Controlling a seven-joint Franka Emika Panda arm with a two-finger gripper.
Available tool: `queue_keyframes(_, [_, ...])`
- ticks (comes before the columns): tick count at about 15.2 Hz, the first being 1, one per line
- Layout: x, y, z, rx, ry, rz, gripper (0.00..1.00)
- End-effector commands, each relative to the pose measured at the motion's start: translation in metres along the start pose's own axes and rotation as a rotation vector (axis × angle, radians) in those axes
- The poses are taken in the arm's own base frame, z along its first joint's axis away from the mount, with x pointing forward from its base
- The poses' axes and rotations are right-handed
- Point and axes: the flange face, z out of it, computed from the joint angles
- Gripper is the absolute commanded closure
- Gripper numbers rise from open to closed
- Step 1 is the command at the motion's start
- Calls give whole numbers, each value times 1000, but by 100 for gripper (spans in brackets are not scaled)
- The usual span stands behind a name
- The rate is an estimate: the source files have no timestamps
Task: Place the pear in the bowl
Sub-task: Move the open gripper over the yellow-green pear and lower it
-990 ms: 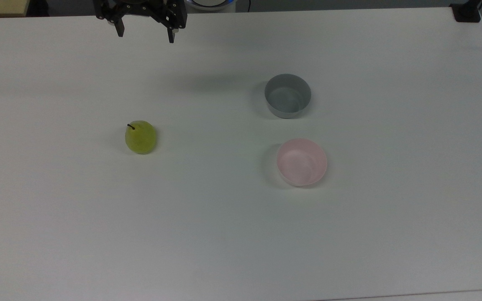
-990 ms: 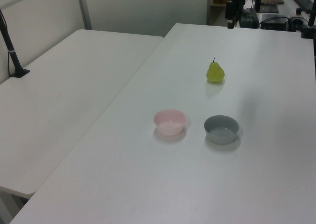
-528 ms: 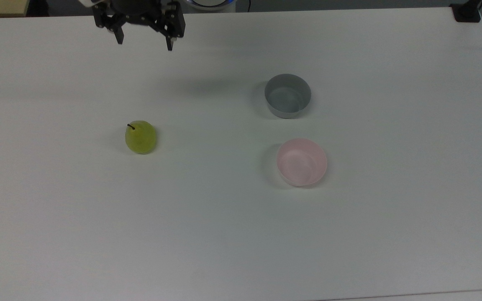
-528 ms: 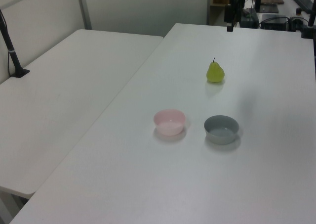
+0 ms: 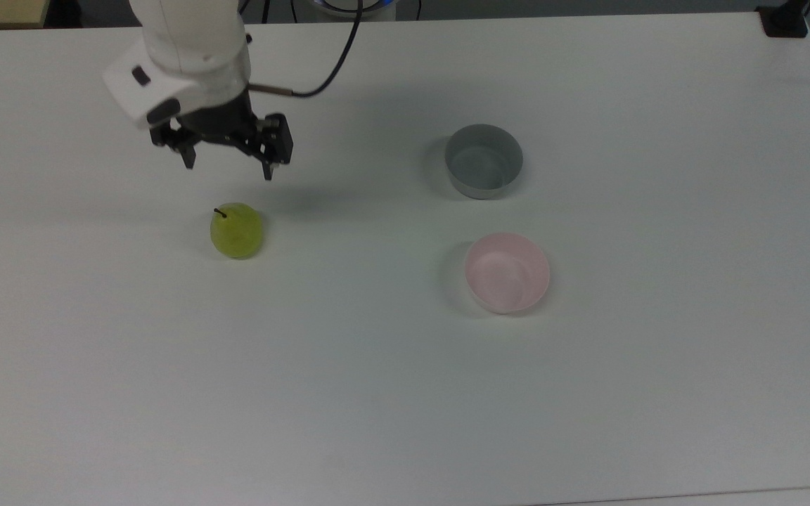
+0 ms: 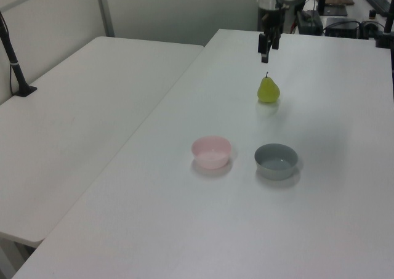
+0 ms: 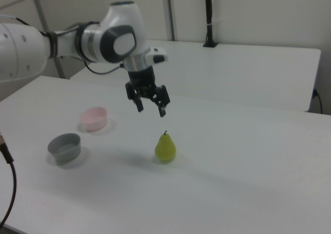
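Observation:
I need to grab the yellow-green pear by its rounded body (image 6: pixel 268 92) next. Then I can place the pear in the pale pink bowl (image 6: pixel 212 151) with my gripper.
The yellow-green pear (image 5: pixel 236 230) stands upright on the white table (image 5: pixel 377 393), stem up, also seen in the left view (image 6: pixel 268 90) and the right view (image 7: pixel 165 148). My gripper (image 5: pixel 228 169) hangs open in the air above and slightly behind the pear, fingers pointing down, nothing between them (image 7: pixel 151 110) (image 6: pixel 265 58). The pale pink bowl (image 5: pixel 507 273) sits empty well to the top view's right of the pear (image 6: pixel 212 151) (image 7: pixel 93 118).
A grey bowl (image 5: pixel 484 161) stands empty beside the pink one (image 6: pixel 276 161) (image 7: pixel 64 146). A second white table (image 6: pixel 74 125) adjoins this one. A black post (image 5: pixel 785 17) is clamped at a far corner.
The gripper has moved from the table's far edge toward the pear and lower, and the white arm has come into the top view. Pear and bowls have not moved.

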Motion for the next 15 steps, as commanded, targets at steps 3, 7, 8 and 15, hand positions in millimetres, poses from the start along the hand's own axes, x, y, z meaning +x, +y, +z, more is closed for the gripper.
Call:
queue_keyframes(3, [22,-12,66,-20,-22,-45,0])
queue_keyframes(7, [27,-11,95,-31,-32,-64,0])
queue_keyframes(8, [26,-8,98,-33,-37,-77,0])
queue_keyframes(15, [16,10,126,-69,-98,-160,0])
